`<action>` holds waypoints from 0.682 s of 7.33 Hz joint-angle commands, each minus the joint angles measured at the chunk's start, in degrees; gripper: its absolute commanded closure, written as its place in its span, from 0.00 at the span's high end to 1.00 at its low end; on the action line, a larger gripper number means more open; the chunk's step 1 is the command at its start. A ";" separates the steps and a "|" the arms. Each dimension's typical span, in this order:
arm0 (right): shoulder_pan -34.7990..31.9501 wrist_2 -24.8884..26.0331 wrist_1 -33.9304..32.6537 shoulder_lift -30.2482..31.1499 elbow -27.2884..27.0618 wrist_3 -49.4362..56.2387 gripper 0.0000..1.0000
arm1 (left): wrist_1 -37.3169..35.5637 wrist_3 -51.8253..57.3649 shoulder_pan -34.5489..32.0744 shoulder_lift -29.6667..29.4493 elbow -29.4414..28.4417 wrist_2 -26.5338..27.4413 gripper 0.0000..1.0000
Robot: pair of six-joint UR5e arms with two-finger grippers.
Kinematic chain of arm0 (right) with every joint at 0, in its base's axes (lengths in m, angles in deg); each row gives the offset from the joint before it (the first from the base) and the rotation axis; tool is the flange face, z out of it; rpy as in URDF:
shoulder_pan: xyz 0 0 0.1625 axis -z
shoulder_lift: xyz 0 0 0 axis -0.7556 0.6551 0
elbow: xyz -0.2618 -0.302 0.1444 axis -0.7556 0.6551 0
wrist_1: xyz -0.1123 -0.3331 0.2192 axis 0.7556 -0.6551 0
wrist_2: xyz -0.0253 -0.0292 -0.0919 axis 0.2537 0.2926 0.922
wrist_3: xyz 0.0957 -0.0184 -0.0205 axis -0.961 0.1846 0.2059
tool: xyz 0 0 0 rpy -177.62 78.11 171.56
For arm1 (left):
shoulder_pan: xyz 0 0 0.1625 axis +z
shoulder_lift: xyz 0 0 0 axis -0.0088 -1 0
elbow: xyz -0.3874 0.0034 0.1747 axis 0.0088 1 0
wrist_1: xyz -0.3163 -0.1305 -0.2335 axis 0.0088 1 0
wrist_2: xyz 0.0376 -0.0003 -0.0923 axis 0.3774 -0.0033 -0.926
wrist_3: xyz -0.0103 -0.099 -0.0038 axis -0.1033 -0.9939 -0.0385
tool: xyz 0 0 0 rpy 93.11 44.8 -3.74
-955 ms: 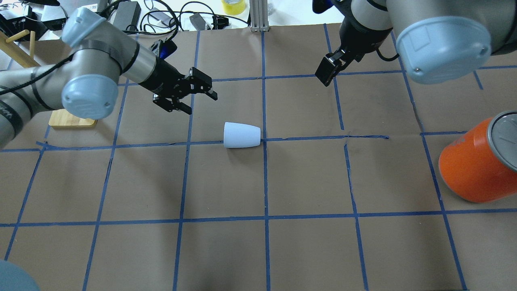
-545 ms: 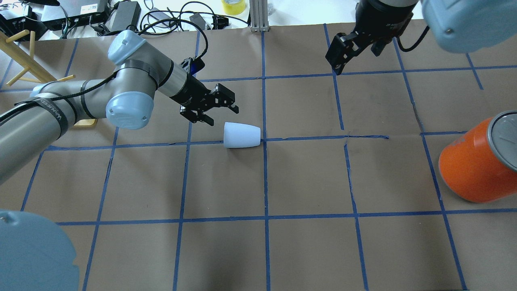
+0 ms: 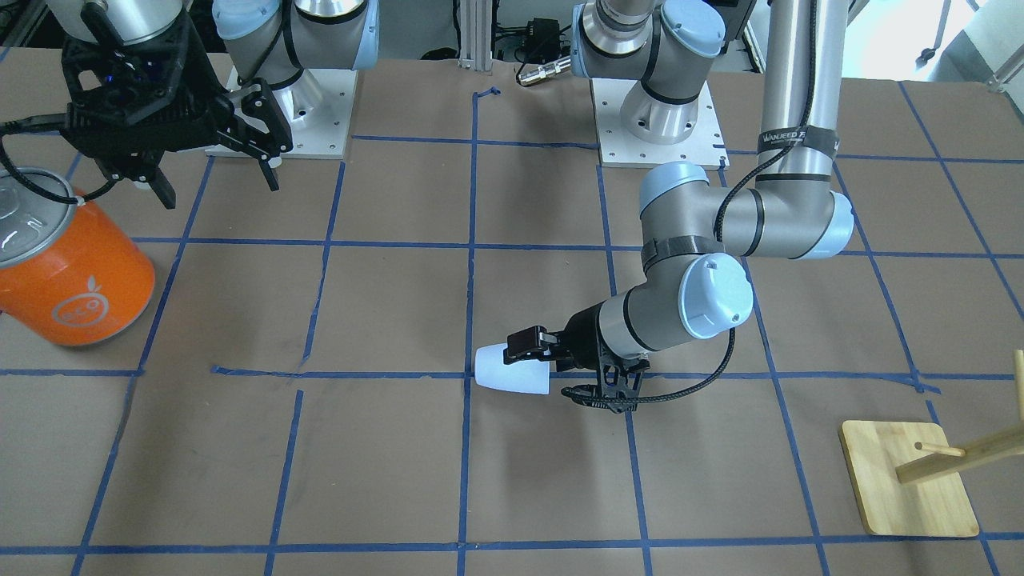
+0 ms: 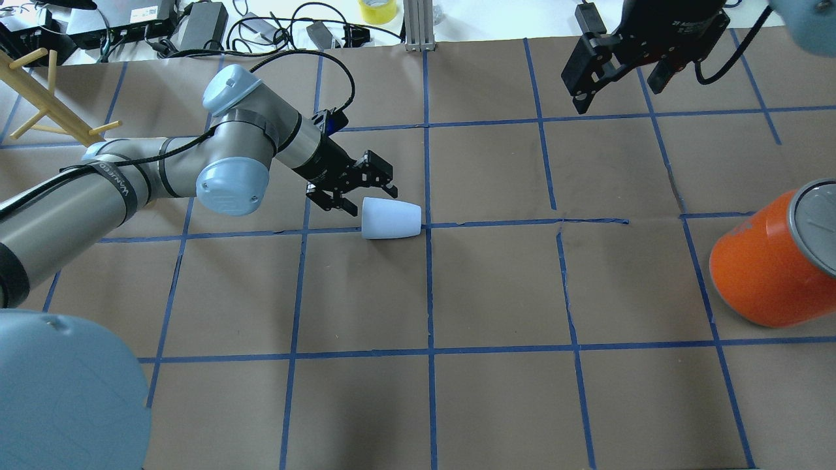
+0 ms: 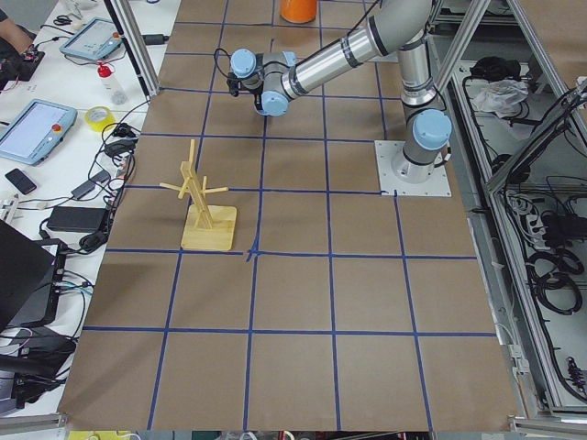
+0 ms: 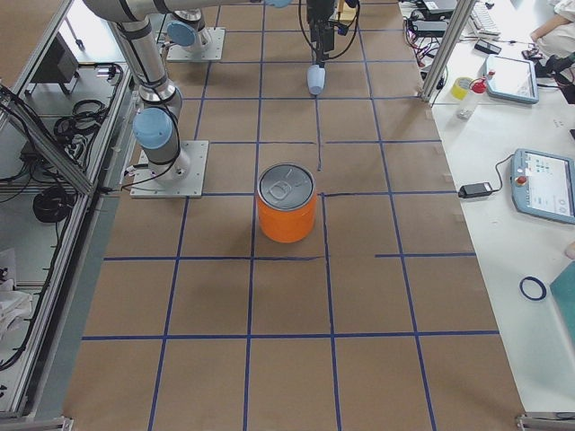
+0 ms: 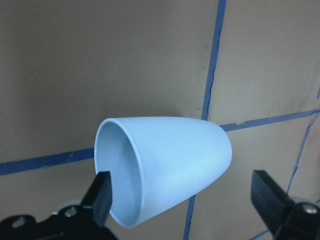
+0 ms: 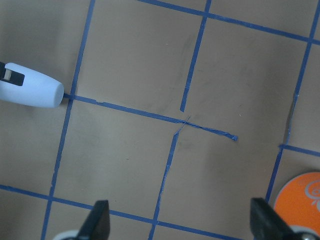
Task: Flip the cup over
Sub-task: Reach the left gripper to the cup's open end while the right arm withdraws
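Note:
I should next grab the thin side at the cup's open rim [image 3: 548, 378] with my left gripper to flip the cup, as it lies on its side with a round, sloping body [image 3: 504, 370].
The pale blue-white cup [image 4: 390, 219] lies on its side on the brown paper, mouth toward my left arm; it also shows in the front view [image 3: 512, 371] and the right wrist view [image 8: 31, 91]. My left gripper [image 4: 371, 200] is open at the cup's mouth end. In the left wrist view the cup [image 7: 165, 165] lies between the jaws of the left gripper [image 7: 185, 200]; one fingertip [image 7: 102, 192] sits at the rim and the other stands clear of the wall. My right gripper [image 4: 620, 79] is open and empty, high over the far right of the table.
A large orange can [image 4: 771, 261] with a silver top stands at the right edge, also in the front view [image 3: 72, 272]. A wooden peg stand [image 3: 912, 480] stands at the far left side. Cables and boxes [image 4: 209, 23] lie beyond the table's back edge.
My left gripper has moved right and down to the cup's mouth, staying open. My right gripper has moved back and to the right, away from the cup. The cup has not moved.

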 commanded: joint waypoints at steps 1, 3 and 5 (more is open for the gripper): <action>0.06 -0.78 0.47 0.28 -0.07 -8.78 1.00 | -0.05 -0.12 -0.39 -0.99 0.02 -0.61 1.00; -0.21 -0.87 1.78 0.71 -0.25 -9.33 1.00 | 0.30 -0.81 -0.48 -1.52 0.45 -0.44 0.63; 0.14 -0.17 1.44 0.80 -0.25 -9.07 1.00 | 0.56 -2.22 -0.48 -1.35 -0.24 -0.62 0.00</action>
